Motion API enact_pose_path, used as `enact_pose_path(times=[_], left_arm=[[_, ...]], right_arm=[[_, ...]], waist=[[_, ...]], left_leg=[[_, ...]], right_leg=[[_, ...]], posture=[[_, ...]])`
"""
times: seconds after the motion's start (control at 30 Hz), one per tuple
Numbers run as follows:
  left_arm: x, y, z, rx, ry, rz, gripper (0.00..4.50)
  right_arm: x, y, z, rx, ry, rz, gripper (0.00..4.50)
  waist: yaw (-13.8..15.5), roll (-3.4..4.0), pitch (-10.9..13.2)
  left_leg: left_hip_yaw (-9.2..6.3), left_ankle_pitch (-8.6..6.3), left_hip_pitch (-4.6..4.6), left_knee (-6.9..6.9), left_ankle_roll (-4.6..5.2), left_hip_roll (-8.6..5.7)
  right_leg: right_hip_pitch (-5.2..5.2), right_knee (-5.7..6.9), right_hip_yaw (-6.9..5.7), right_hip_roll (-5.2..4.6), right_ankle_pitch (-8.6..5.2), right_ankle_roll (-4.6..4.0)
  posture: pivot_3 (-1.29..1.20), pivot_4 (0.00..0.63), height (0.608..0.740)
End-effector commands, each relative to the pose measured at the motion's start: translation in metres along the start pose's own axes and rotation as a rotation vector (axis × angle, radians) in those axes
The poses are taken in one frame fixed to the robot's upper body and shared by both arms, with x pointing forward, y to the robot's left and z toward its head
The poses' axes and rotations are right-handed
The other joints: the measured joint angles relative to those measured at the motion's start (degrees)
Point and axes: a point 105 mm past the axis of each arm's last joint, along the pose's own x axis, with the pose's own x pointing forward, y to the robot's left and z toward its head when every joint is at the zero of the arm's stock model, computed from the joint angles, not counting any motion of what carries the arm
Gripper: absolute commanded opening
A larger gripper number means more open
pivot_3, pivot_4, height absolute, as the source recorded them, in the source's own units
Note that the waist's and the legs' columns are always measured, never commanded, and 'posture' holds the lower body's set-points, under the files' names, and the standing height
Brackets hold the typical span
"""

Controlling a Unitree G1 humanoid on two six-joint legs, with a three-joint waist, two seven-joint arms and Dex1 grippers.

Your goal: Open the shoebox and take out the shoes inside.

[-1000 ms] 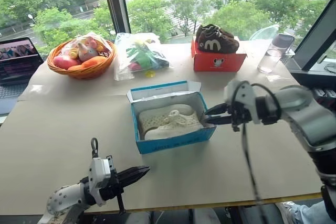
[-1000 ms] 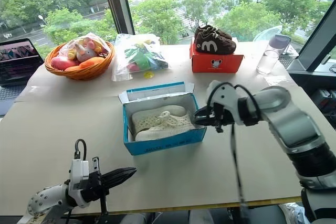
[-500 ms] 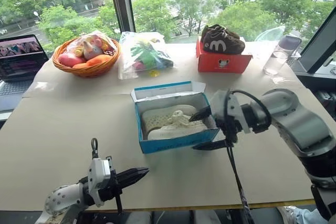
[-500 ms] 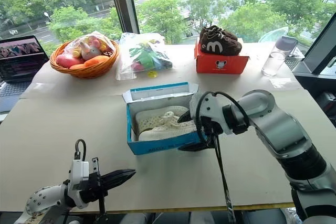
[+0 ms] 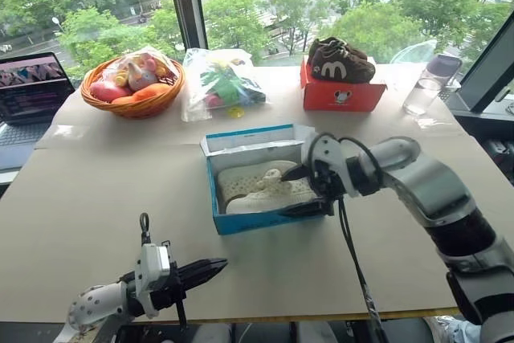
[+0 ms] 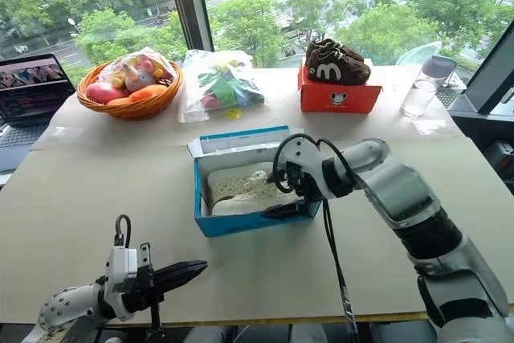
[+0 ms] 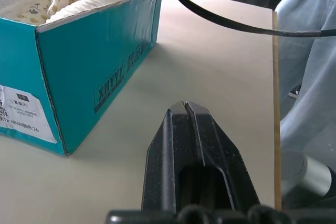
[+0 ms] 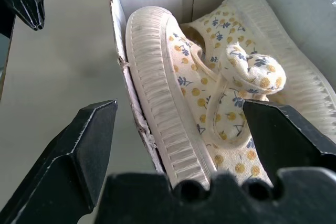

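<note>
My right gripper moves toward the shoe's bow (image 8: pixel 254 73) before closing. One finger is outside the box's front side (image 8: pixel 137 109) in the right wrist view, so closing now would miss.
The bright blue shoebox (image 5: pixel 241 221) stands open mid-table, its lid flap (image 5: pixel 255 137) folded back. Inside lie the cream-white shoes (image 5: pixel 265 186), with small yellow and blue prints in the right wrist view (image 8: pixel 210 98). My right gripper (image 5: pixel 303 192) is open wide at the box's right end. One finger (image 8: pixel 79 150) is outside the front wall, the other (image 8: pixel 286 137) is over the shoes, and it holds nothing. My left gripper (image 5: pixel 205 269) is shut and empty, low near the table's front edge, pointing at the box (image 7: pixel 89 61).
At the back stand a wicker basket (image 5: pixel 132 87) of toys, a plastic bag (image 5: pixel 221 82), a red-orange box (image 5: pixel 341 94) bearing dark brown shoes, and a clear cup (image 5: pixel 424 84). A laptop (image 5: pixel 28 90) sits far left. A black cable (image 5: pixel 353 255) hangs from my right wrist.
My right gripper has opened wide and moved left and down, from beside the box's right end to straddling its front wall over the shoes. The left gripper has kept still.
</note>
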Motion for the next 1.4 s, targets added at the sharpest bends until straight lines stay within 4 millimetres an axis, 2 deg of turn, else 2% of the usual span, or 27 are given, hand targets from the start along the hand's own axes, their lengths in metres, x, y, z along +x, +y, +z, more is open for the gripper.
enact_pose_path(times=[0.03, 0.23, 0.37, 0.57, 0.93, 0.97, 1.0, 1.13, 1.33, 1.4], left_arm=[[0.002, -0.004, 0.006, 0.022, -0.018, -0.021, 0.0], [0.005, -0.006, 0.004, 0.02, -0.017, -0.028, 0.0], [0.005, -0.006, 0.003, 0.022, -0.013, -0.031, 0.0], [0.005, -0.006, 0.002, 0.026, -0.009, -0.028, 0.0], [0.004, -0.004, 0.001, 0.029, 0.003, -0.014, 0.0], [0.004, -0.005, 0.001, 0.029, 0.003, -0.014, 0.0], [0.004, -0.005, 0.001, 0.033, 0.0, -0.016, 0.0], [0.005, -0.005, 0.004, 0.039, -0.017, -0.016, 0.0], [0.007, -0.003, 0.011, 0.064, -0.068, 0.003, 0.0], [0.009, -0.001, 0.012, 0.069, -0.086, 0.019, 0.0]], right_arm=[[0.001, -0.007, 0.006, 0.042, -0.005, -0.049, 4.48], [0.007, -0.025, 0.015, 0.228, -0.083, -0.095, 4.48], [0.01, -0.027, 0.017, 0.326, -0.102, -0.076, 4.48], [0.009, -0.026, 0.011, 0.377, -0.091, -0.051, 4.48], [0.028, -0.036, -0.008, 0.409, -0.05, -0.14, 4.48], [0.029, -0.036, -0.01, 0.411, -0.048, -0.143, 3.97], [0.03, -0.037, -0.011, 0.42, -0.051, -0.145, 3.81], [0.033, -0.037, -0.015, 0.439, -0.054, -0.148, 2.29], [0.033, -0.032, -0.012, 0.466, -0.088, -0.113, 0.37], [0.031, -0.03, -0.006, 0.488, -0.135, -0.083, 0.37]], waist=[[0.0, 0.0, 0.0], [-0.4, 0.0, 0.0], [-0.2, 0.0, 0.0], [-0.1, 0.0, 0.0], [-0.7, 0.01, 0.0], [-0.8, 0.01, 0.0], [-1.0, 0.01, 0.0], [-1.2, 0.01, 0.0], [-1.3, 0.01, -0.1], [-1.3, 0.01, -0.1]], left_leg=[[0.0, 0.0, 0.0, 0.0, 0.0, 0.0], [0.01, 0.0, 0.06, 0.0, 0.0, 0.09], [-0.02, 0.0, 0.07, 0.0, 0.0, 0.14], [-0.03, 0.0, -0.19, 0.0, 0.0, 0.1], [-0.01, 0.02, -0.28, 0.02, -0.01, 0.17], [-0.01, 0.02, -0.27, 0.02, -0.01, 0.18], [0.0, 0.02, -0.24, 0.02, -0.01, 0.19], [0.0, 0.02, -0.22, 0.02, -0.01, 0.18], [-0.01, 0.02, -0.22, 0.02, -0.01, 0.17], [0.0, 0.02, -0.2, 0.02, -0.01, 0.18]], right_leg=[[-0.01, 0.0, 0.0, 0.01, 0.0, 0.0], [0.0, 0.02, 0.05, 0.13, 0.04, -0.07], [0.0, 0.04, 0.06, 0.23, 0.05, -0.1], [-0.35, 0.09, 0.14, 0.24, 0.07, -0.14], [-0.55, 0.2, 0.2, 0.33, 0.13, -0.23], [-0.54, 0.21, 0.2, 0.34, 0.14, -0.24], [-0.52, 0.22, 0.2, 0.35, 0.15, -0.26], [-0.51, 0.23, 0.21, 0.35, 0.15, -0.26], [-0.51, 0.24, 0.22, 0.35, 0.16, -0.27], [-0.5, 0.25, 0.23, 0.36, 0.17, -0.28]], posture=[[0.0, 0.15, 0.74], [0.0, 0.15, 0.74], [0.0, 0.15, 0.74], [0.0, 0.15, 0.74], [0.0, 0.15, 0.74], [0.0, 0.15, 0.74], [0.0, 0.15, 0.74], [0.0, 0.15, 0.74], [0.0, 0.15, 0.74], [0.0, 0.15, 0.74]])
